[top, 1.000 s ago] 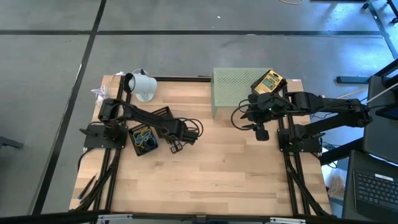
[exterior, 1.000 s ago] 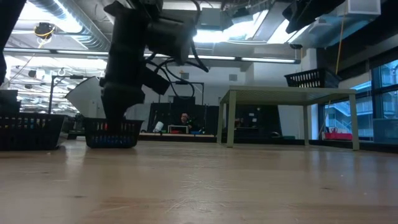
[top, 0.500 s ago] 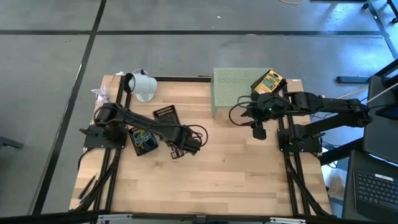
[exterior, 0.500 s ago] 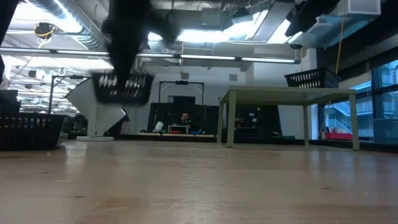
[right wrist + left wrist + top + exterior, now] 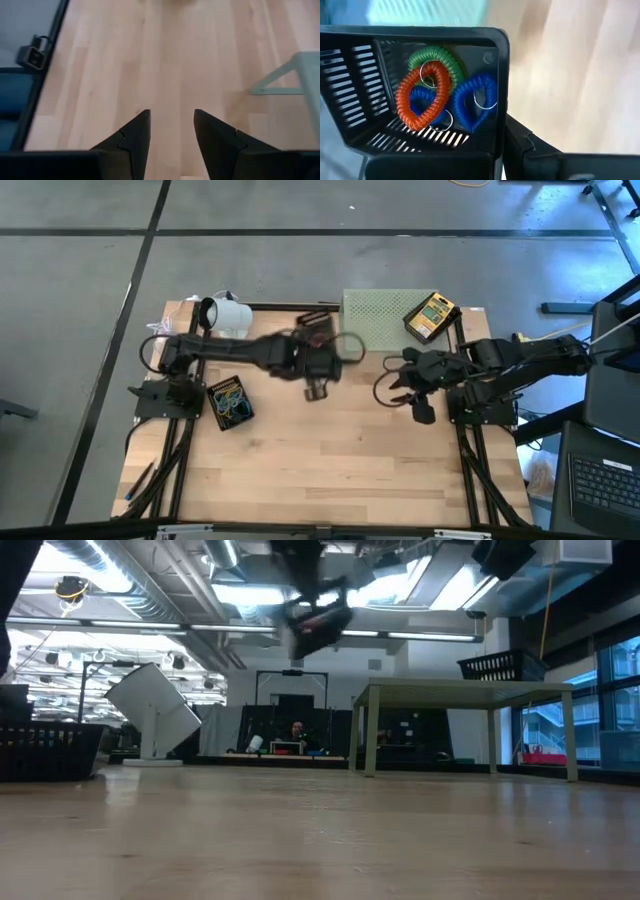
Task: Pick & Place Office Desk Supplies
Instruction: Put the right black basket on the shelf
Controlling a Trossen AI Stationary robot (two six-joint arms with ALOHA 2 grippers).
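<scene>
The basket (image 5: 316, 328) hangs short of the pale green stand's side edge, so my left gripper moves it onto the stand, before releasing it.
A small black slotted basket (image 5: 420, 90) is in the air over the table's far middle (image 5: 316, 340), with my left gripper (image 5: 502, 155) shut on it. Green (image 5: 437, 57), red (image 5: 420, 100) and blue (image 5: 475, 100) coiled bands with metal rings lie inside it. In the low view the basket (image 5: 318, 620) hangs high and tilted. My right gripper (image 5: 171, 135) stands open over bare wood near the table's right edge (image 5: 405, 385), with nothing between its fingers. A yellow printed packet (image 5: 432, 315) lies on the pale green stand. My left gripper holds the basket by its wall at one corner (image 5: 497, 132). One finger (image 5: 522, 147) shows outside that wall; the basket hides the other. The basket is lifted clear of the table and tilted, with the coiled bands resting against its slotted bottom.
A second black basket (image 5: 230, 402) with loose items sits on the table at the left. A white cup-like object (image 5: 228, 315) stands at the far left. The pale green perforated stand (image 5: 385, 320) is at the far right. The near half of the table is bare wood (image 5: 340, 470).
My left gripper has risen from the table with the small black basket and carried it toward the far edge and the right, nearer the green stand. The basket, which stood on the table, is lifted clear and tilted. My right gripper has swung slightly toward the near edge.
</scene>
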